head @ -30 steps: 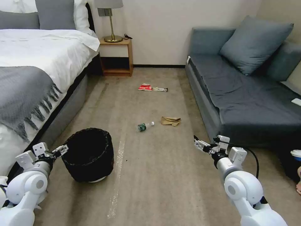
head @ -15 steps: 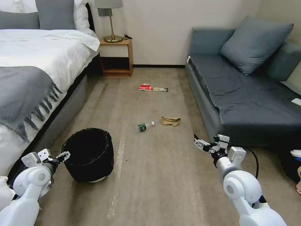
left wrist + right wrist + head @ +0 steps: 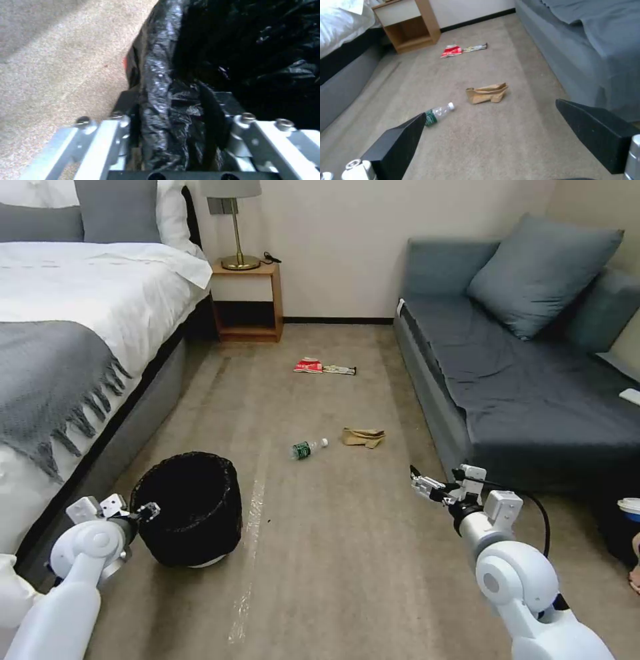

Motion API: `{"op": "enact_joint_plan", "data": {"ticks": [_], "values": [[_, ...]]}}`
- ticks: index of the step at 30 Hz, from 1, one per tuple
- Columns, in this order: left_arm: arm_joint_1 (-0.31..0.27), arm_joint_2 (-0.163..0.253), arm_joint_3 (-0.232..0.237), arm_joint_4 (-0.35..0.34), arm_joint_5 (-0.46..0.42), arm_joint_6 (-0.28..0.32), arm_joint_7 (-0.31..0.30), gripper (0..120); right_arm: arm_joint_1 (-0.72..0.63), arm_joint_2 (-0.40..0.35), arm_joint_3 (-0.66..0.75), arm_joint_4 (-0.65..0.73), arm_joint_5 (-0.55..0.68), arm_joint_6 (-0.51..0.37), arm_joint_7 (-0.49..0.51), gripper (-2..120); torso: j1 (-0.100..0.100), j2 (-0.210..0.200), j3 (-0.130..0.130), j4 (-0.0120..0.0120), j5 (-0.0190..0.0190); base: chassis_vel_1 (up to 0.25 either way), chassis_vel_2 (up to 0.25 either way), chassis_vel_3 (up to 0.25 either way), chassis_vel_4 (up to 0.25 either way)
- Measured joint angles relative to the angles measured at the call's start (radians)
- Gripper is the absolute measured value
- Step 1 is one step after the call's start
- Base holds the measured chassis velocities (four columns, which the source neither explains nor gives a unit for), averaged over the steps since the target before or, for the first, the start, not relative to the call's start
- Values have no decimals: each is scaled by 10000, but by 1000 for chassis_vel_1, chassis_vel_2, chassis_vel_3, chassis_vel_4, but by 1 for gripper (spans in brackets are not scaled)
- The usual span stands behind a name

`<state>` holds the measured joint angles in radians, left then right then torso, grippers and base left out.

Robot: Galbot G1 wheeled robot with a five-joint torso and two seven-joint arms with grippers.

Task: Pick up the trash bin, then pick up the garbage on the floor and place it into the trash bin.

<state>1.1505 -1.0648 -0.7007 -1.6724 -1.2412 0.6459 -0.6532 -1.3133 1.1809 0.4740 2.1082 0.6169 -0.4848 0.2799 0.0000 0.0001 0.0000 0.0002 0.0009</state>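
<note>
I should next use my left gripper to grab the trash bin by its thin bagged rim (image 3: 144, 509) to pick it up, because the bin's round body (image 3: 196, 532) is far too wide for the fingers.
The trash bin (image 3: 190, 507), lined with a crinkled black bag, stands on the carpet at the lower left. My left gripper (image 3: 148, 510) is at its left rim. In the left wrist view the bin's bagged rim (image 3: 160, 75) runs between the fingers of the left gripper (image 3: 170, 100), which is closing. Garbage lies ahead: a clear bottle (image 3: 307, 449) (image 3: 438, 113), crumpled brown paper (image 3: 363, 437) (image 3: 486, 93), a red-and-white packet (image 3: 309, 366) (image 3: 451, 50) and a slim bar wrapper (image 3: 340, 370) (image 3: 475, 47). My right gripper (image 3: 420, 483) (image 3: 490, 108) hangs open above the carpet, short of the paper.
A bed (image 3: 67, 347) with a grey fringed throw borders the left. A grey sofa (image 3: 520, 380) borders the right. A wooden nightstand (image 3: 247, 300) with a lamp stands at the far wall. A shiny strip (image 3: 250, 540) runs along the carpet beside the bin.
My left arm has moved forward and to the right, bringing its gripper to the bin's left rim. The bin, the garbage and my right arm have stayed put.
</note>
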Motion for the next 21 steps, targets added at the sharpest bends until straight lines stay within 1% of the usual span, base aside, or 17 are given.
{"op": "enact_joint_plan", "data": {"ticks": [1,2,3,6,7,10,12,14,15,18,19,20,21], "values": [[-6,0,16,16,-17,10,-1,33,4,7,-17,2,2,-14,1,100,0,0,0,0,-4,0,0,0,0],[-6,0,18,27,-41,14,-1,30,10,9,-32,4,3,-24,1,100,0,0,0,2,-6,0,0,0,0],[-6,0,18,27,-41,14,-1,30,10,9,-32,4,3,-24,1,100,0,0,0,2,-6,0,0,0,0],[50,-16,-12,33,-52,11,29,15,28,13,-79,-1,8,-56,1,100,0,0,0,1,-6,0,0,0,0],[50,-16,-12,33,-52,11,29,15,28,13,-79,-1,8,-56,1,100,0,0,0,1,-6,0,0,0,0],[206,-65,-113,-105,123,-96,200,2,53,56,-114,-69,11,-58,1,100,0,0,0,0,-10,0,0,0,0],[264,-79,-139,-192,238,-142,315,0,52,76,-121,-75,14,-58,1,100,0,-1,0,-2,-14,0,0,0,0],[425,-121,-230,-402,810,-366,715,0,35,138,-148,-90,15,-50,1,100,0,0,0,-9,-15,0,0,0,0],[425,-121,-230,-402,810,-366,715,0,35,138,-148,-90,15,-50,1,100,0,0,0,-9,-15,0,0,0,0],[718,-194,-385,-746,1565,-704,1108,0,26,215,-203,-126,9,-25,-5,100,0,0,0,-2,-10,0,0,0,0],[880,-243,-426,-878,1978,-866,1268,0,31,239,-226,-141,8,-13,-6,100,0,-1,0,-2,-13,0,0,0,0],[880,-243,-426,-878,1978,-866,1268,0,31,239,-226,-141,8,-13,-6,100,0,-1,0,-2,-13,0,0,0,0],[975,-268,-449,-952,2216,-974,1345,0,36,250,-237,-144,10,-6,-8,100,0,-1,1,-3,-13,0,0,0,0]]}}
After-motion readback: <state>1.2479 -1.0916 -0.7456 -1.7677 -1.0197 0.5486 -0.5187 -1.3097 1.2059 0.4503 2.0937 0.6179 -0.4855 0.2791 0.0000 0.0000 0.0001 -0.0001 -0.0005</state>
